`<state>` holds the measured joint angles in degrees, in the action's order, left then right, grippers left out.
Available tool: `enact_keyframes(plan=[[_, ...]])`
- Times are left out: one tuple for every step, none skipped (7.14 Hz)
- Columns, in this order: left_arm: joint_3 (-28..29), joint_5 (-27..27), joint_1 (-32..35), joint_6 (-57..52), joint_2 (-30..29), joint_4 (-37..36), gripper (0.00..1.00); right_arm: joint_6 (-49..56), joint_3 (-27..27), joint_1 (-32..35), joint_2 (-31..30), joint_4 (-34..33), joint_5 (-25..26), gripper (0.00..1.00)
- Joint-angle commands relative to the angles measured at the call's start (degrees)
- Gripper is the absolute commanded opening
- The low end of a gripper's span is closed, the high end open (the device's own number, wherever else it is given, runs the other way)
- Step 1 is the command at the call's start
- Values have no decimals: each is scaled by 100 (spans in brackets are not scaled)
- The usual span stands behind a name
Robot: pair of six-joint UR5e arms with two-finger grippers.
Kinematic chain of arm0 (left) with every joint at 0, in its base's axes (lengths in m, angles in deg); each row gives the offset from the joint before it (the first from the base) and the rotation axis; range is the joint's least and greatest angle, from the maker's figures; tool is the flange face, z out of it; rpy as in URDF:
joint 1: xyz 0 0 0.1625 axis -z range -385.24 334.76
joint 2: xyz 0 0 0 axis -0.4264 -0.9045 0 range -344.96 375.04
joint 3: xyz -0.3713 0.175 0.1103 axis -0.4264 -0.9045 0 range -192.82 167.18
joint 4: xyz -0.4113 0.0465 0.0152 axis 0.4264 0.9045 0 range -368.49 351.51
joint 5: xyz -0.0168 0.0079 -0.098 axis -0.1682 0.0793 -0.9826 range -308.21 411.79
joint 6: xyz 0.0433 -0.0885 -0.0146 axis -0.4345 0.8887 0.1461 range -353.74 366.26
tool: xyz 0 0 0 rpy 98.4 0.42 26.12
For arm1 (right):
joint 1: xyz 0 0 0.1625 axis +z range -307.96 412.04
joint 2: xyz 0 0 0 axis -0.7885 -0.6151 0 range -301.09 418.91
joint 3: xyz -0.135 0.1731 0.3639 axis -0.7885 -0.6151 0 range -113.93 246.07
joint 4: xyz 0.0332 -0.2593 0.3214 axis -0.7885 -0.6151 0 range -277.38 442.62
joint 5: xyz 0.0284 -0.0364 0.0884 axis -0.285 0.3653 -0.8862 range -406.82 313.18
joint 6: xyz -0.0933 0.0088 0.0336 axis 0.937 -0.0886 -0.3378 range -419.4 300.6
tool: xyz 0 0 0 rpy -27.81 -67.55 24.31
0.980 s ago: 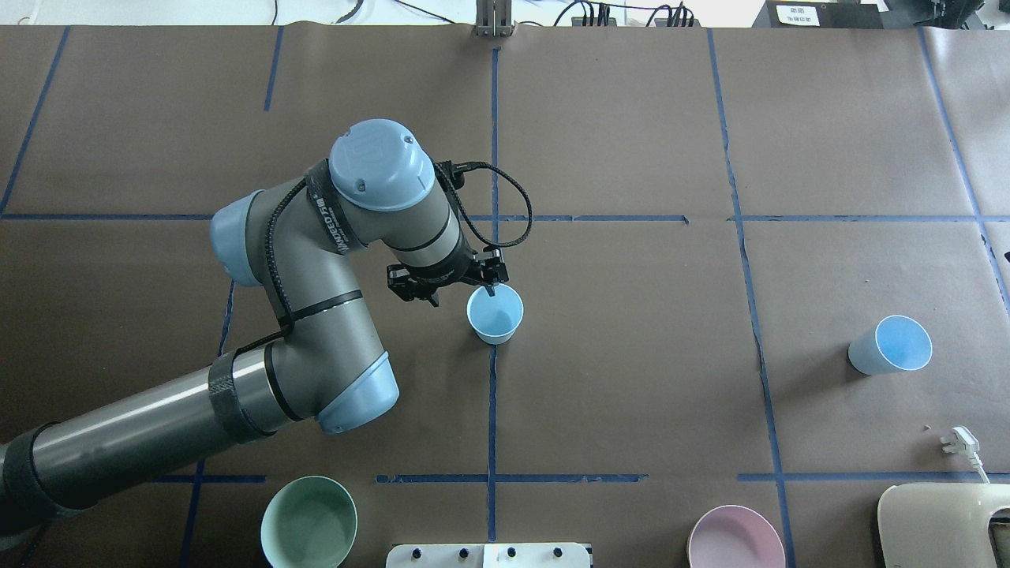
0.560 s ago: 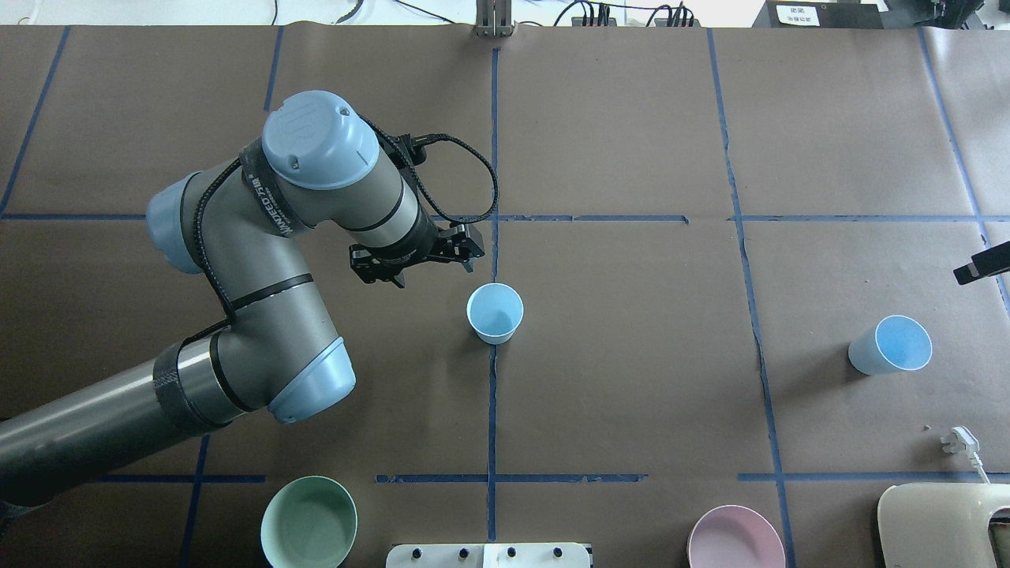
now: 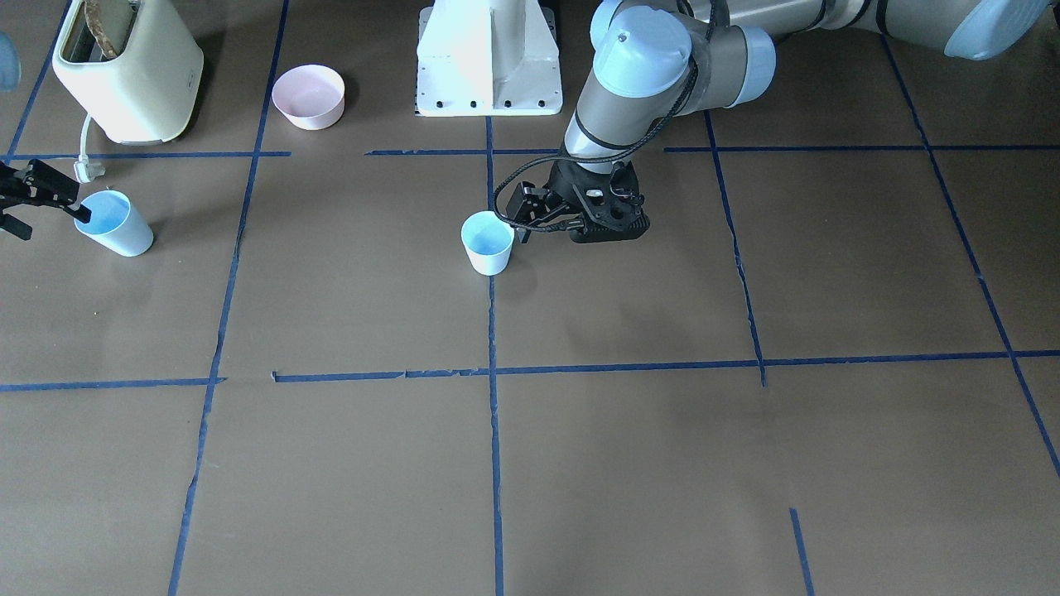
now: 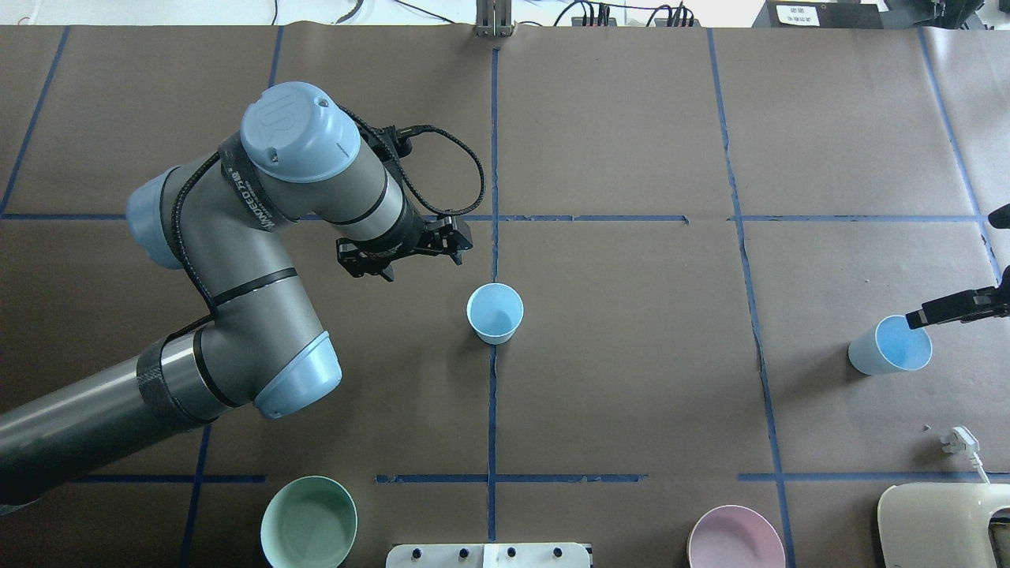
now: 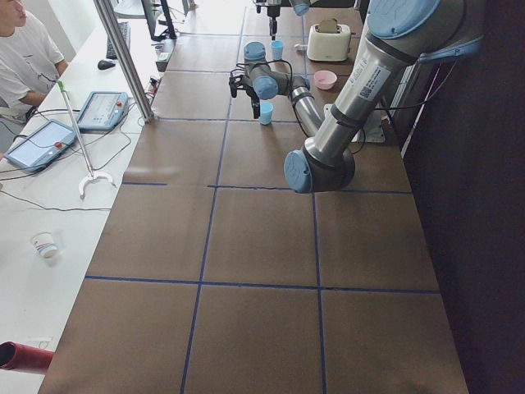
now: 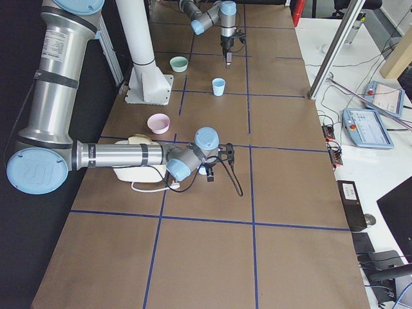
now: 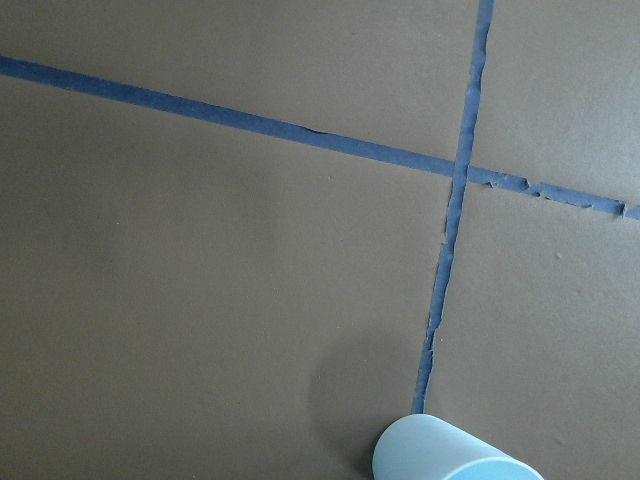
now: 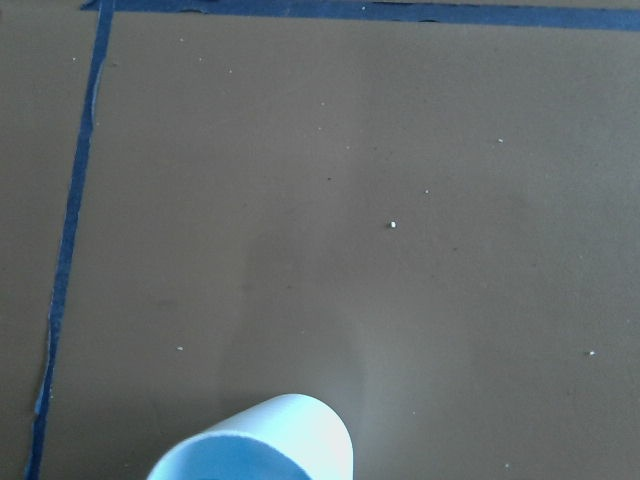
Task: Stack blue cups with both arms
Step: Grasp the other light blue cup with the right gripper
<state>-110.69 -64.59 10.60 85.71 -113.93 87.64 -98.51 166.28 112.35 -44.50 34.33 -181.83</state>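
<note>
The right gripper grabs the second blue cup by its rim (image 3: 109, 193) next, to stack this cup into the cup on the centre tape line (image 3: 488, 244).
One blue cup (image 4: 495, 313) stands upright on the centre tape line; it also shows in the front view (image 3: 487, 242) and at the bottom of the left wrist view (image 7: 450, 455). My left gripper (image 4: 404, 252) hangs open and empty to the cup's far left, apart from it (image 3: 603, 230). The second blue cup (image 4: 890, 345) stands upright at the right (image 3: 112, 223) and shows in the right wrist view (image 8: 260, 440). My right gripper (image 4: 955, 272) enters from the right edge, open, with one finger over this cup's far rim (image 3: 51, 222).
A mint-green bowl (image 4: 308, 522) and a pink bowl (image 4: 735, 540) sit near the robot's edge. A cream toaster (image 3: 128, 70) with a white plug (image 4: 959, 439) stands close to the right cup. The white pedestal (image 3: 489, 58) is at the centre of the near edge.
My left gripper has drawn back from the centre cup's rim, up and to the left, leaving the cup standing. My right gripper has come in from the right edge to the second cup.
</note>
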Motion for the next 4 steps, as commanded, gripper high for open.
enact_keyframes(plan=[[-91,1,11,0,39,-6,100,-61,-54,-324,22,21,28,97],[-135,1,2,0,83,2,100,-53,-124,-413,48,13,62,92],[-257,1,11,0,161,-6,100,-53,-229,-440,57,21,54,67],[-293,1,11,0,197,-6,100,-53,-256,-441,57,13,54,30]])
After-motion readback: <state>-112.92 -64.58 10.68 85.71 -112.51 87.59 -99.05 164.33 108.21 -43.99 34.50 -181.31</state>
